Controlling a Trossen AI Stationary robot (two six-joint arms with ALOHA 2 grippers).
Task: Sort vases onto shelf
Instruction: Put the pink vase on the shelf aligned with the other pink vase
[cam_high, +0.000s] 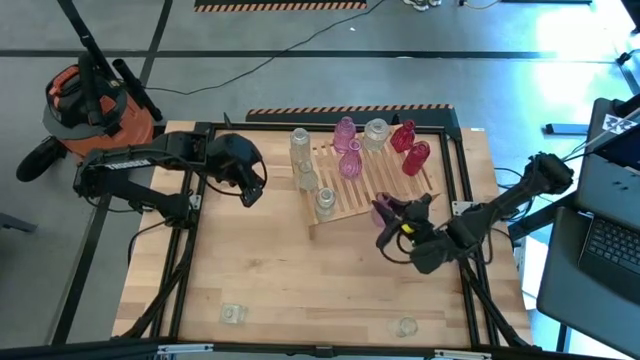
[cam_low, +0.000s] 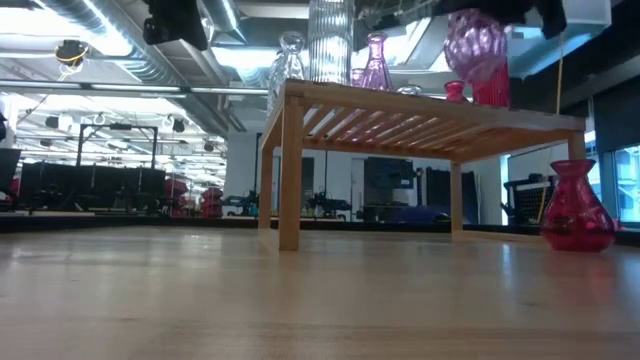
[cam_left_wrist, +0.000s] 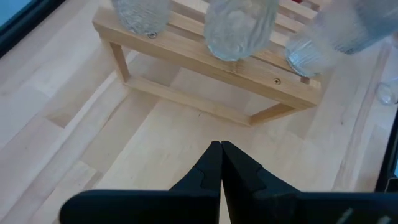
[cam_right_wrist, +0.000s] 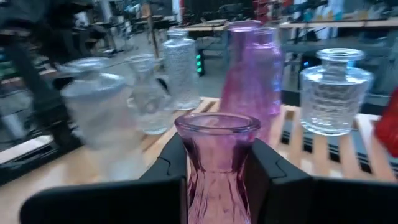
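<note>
My right gripper should keep hold of the purple-pink vase (cam_right_wrist: 217, 168) until it has moved about 8 cm across the shelf, into line with the other pink vases, and about 1 cm down. It's too early to let go, because the vase is to the right of the pink vases' slats.
The wooden slatted shelf (cam_high: 375, 185) stands at the table's far middle. On it are three clear vases along its left edge (cam_high: 307, 175), pink ones (cam_high: 347, 145), a clear one (cam_high: 376, 132) and red ones (cam_high: 410, 148). At the shelf's near right edge my right gripper (cam_high: 398, 215) is shut on a purple-pink vase (cam_right_wrist: 217, 168), which also shows high up in the low view (cam_low: 475, 45). To the left of the shelf my left gripper (cam_left_wrist: 221, 149) hangs shut above the table, holding nothing. My right gripper pinches the purple-pink vase by its narrow neck (cam_right_wrist: 217, 158), just under the flared rim, one finger (cam_right_wrist: 171, 165) on each side. The fingers come about level from the table's near right side. The vase stands upright in the hold, at the height of the shelf top.
A red vase (cam_low: 577, 210) stands on the table to the right of the shelf. Two small clear vases (cam_high: 233, 314) (cam_high: 406, 326) sit near the table's front edge. Bare wood lies between them and the shelf.
</note>
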